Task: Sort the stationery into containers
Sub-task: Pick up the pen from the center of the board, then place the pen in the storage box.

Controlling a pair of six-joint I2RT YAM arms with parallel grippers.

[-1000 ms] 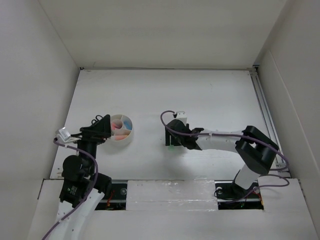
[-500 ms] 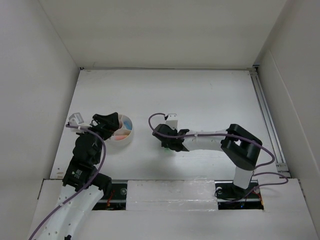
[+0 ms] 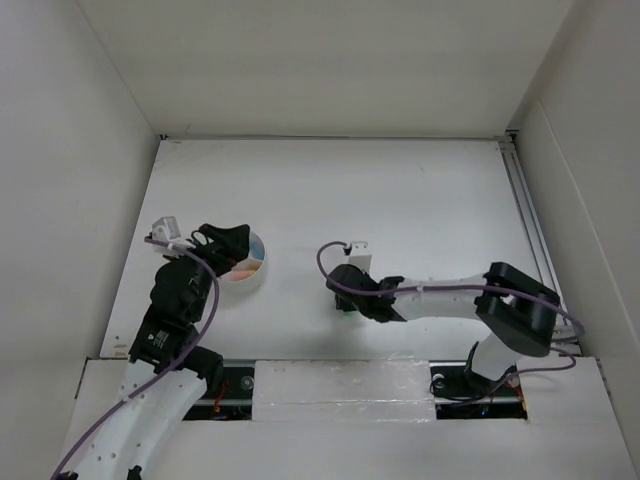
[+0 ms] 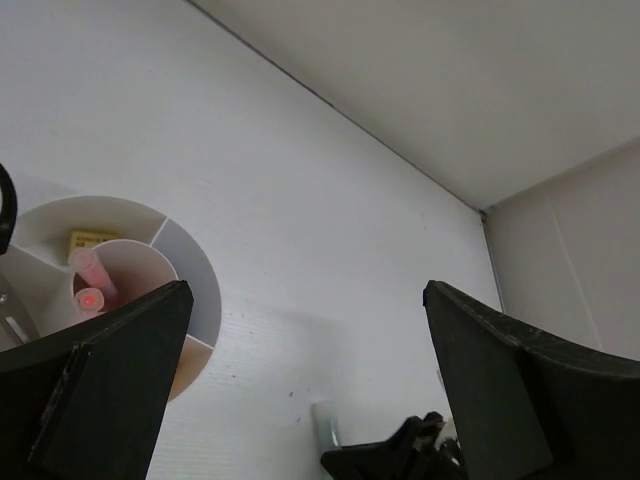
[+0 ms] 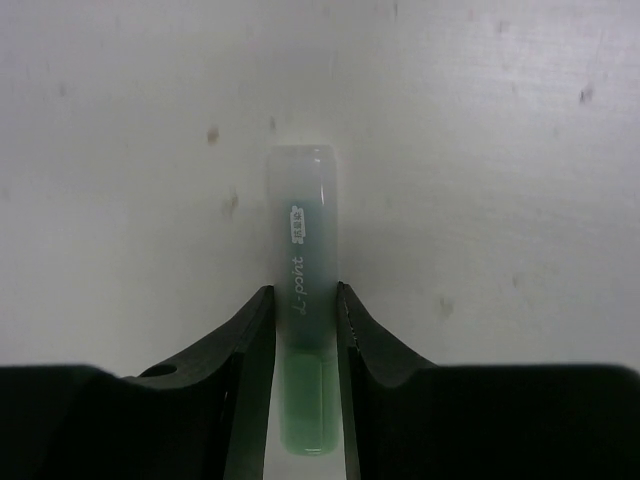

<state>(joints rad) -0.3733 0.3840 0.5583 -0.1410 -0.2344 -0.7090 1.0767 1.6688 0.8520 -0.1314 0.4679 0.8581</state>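
Observation:
My left gripper grabs the green marker by its frosted end (image 4: 323, 419) next, so its green end stays free to enter the tub (image 4: 192, 262).
A green marker (image 5: 303, 220) with a frosted cap is held up off the white table, and my right gripper (image 5: 303, 292) is shut on it, both fingers touching its barrel. From above, the right gripper (image 3: 349, 297) sits mid-table with a bit of the green marker (image 3: 345, 311) showing under it. The round white tub (image 3: 256, 271) stands to the left, with my left gripper (image 3: 228, 245) open over its left part. In the left wrist view the tub (image 4: 192, 262) holds pink pens (image 4: 90, 285) and a tan eraser (image 4: 88, 239). The left gripper (image 4: 305, 300) holds nothing.
White walls enclose the table on three sides. A metal rail (image 3: 532, 230) runs along the right edge. The right gripper (image 4: 400, 455) and the marker's cap (image 4: 328, 425) show at the bottom of the left wrist view.
My right gripper has closed onto the green marker and shifted slightly along the table. The left arm has swung right, bringing its open gripper over the tub.

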